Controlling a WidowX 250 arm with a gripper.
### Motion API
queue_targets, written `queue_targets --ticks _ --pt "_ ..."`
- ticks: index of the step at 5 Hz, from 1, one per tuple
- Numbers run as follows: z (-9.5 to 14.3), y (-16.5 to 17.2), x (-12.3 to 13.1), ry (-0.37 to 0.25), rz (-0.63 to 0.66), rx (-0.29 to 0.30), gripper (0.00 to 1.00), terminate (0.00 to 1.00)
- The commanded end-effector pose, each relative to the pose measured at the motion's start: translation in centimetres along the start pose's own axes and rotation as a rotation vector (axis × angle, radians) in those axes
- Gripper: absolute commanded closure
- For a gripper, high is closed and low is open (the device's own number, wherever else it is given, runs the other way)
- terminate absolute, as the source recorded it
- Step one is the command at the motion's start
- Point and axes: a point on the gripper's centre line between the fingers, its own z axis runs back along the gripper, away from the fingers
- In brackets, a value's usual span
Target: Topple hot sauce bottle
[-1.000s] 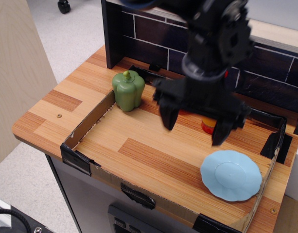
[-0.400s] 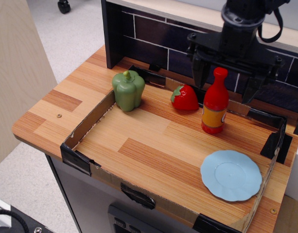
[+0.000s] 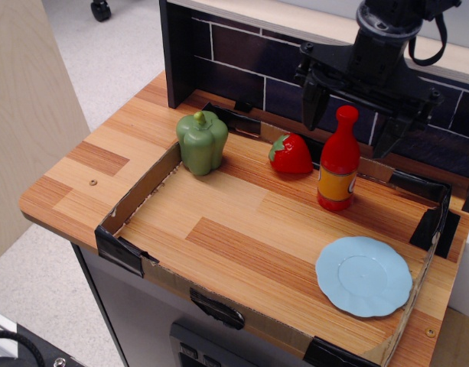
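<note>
The hot sauce bottle point(image 3: 338, 162) is to be toppled onto the wooden counter, so the robot's gripper will grab it by its rounded red cap point(image 3: 346, 115) next.
The hot sauce bottle point(image 3: 338, 162) is red with a rounded cap and a yellow-orange label band. It stands upright on the wooden counter, right of centre. My black gripper point(image 3: 350, 128) is open, above and behind the bottle near the dark tiled back wall. Its two fingers point(image 3: 311, 107) hang down wide apart on either side of the bottle's cap. They do not touch the bottle. The gripper holds nothing.
A red toy strawberry point(image 3: 291, 154) lies just left of the bottle. A green toy pepper point(image 3: 201, 142) stands at the back left. A light blue plate point(image 3: 363, 275) lies at the front right. A low cardboard rim point(image 3: 135, 200) with black tape borders the work area.
The gripper has risen from low in front of the bottle to behind and above it, uncovering the bottle and strawberry. In the last half second it edged slightly up. The bottle has not moved.
</note>
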Motion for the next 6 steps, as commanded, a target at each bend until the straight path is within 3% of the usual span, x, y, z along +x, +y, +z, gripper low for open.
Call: queue_targets --ticks 1,3,4,5,6 --pt "0.33 0.71 1.64 -0.055 -0.003 -0.012 0.0 0.0" --pt "0.1 0.32 2.59 -0.072 -0.141 -0.103 0.0 0.0" --pt "0.19 0.26 2.56 -0.08 -0.157 -0.123 1.0 0.0" --pt "-0.11 0.18 2.24 -0.044 -0.255 -0.12 1.0 0.0" --pt "-0.28 0.31 1.73 -0.056 -0.323 -0.159 1.0 0.0"
